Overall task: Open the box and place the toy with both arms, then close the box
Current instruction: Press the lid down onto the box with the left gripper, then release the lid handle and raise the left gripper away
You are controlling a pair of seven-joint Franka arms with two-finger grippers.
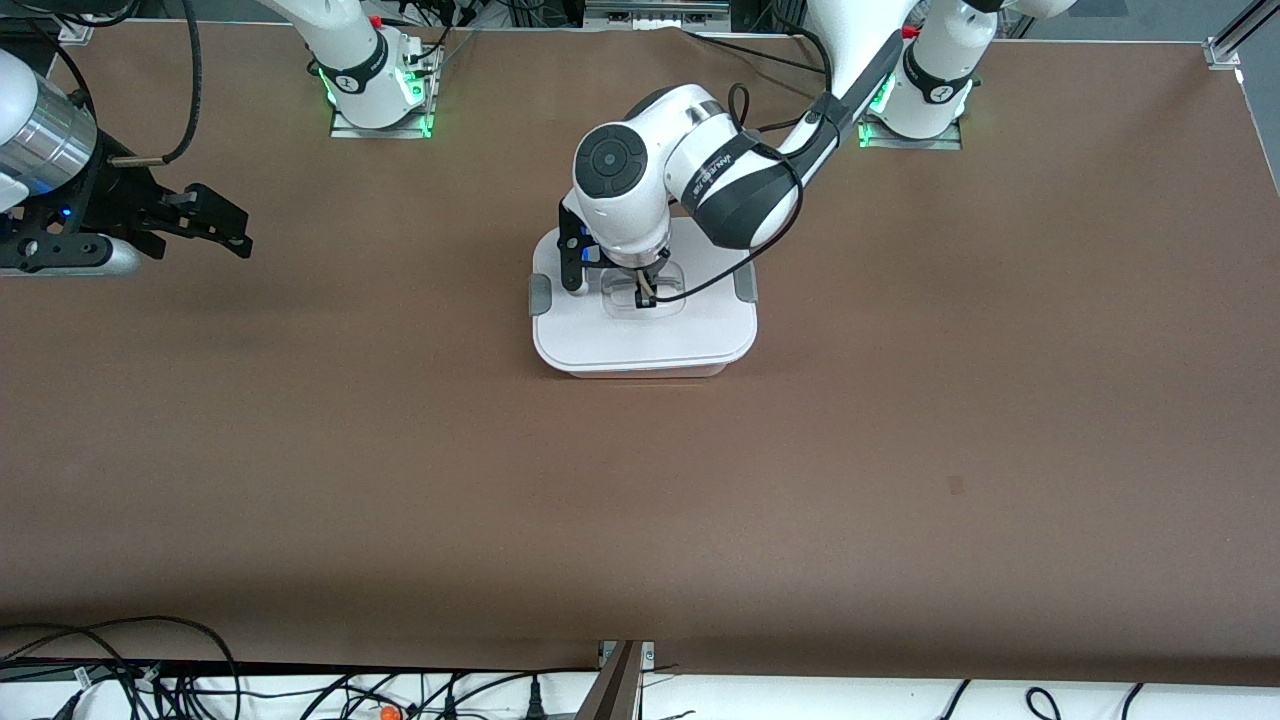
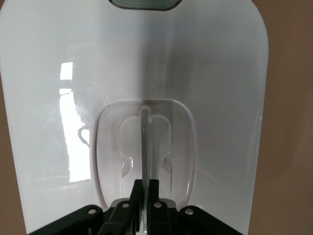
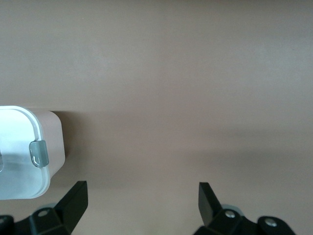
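My left gripper opens now, since the white lid (image 1: 648,342) sits on the box (image 1: 640,330) beneath my left gripper's fingers and would remain there.
The box (image 1: 640,330) stands at mid-table with its flat white lid (image 2: 210,73) on it and grey clips at both sides. My left gripper (image 1: 645,290) is down in the lid's clear recessed handle (image 2: 145,132) and is shut on the thin handle bar. The box also shows in the right wrist view (image 3: 29,152) with one grey clip (image 3: 39,152). My right gripper (image 1: 215,225) is open and empty, held above the bare table toward the right arm's end. The pink toy is not in view.
The brown table (image 1: 900,450) surrounds the box. Cables hang along the table edge nearest the front camera (image 1: 300,690). The arm bases stand at the edge farthest from the camera.
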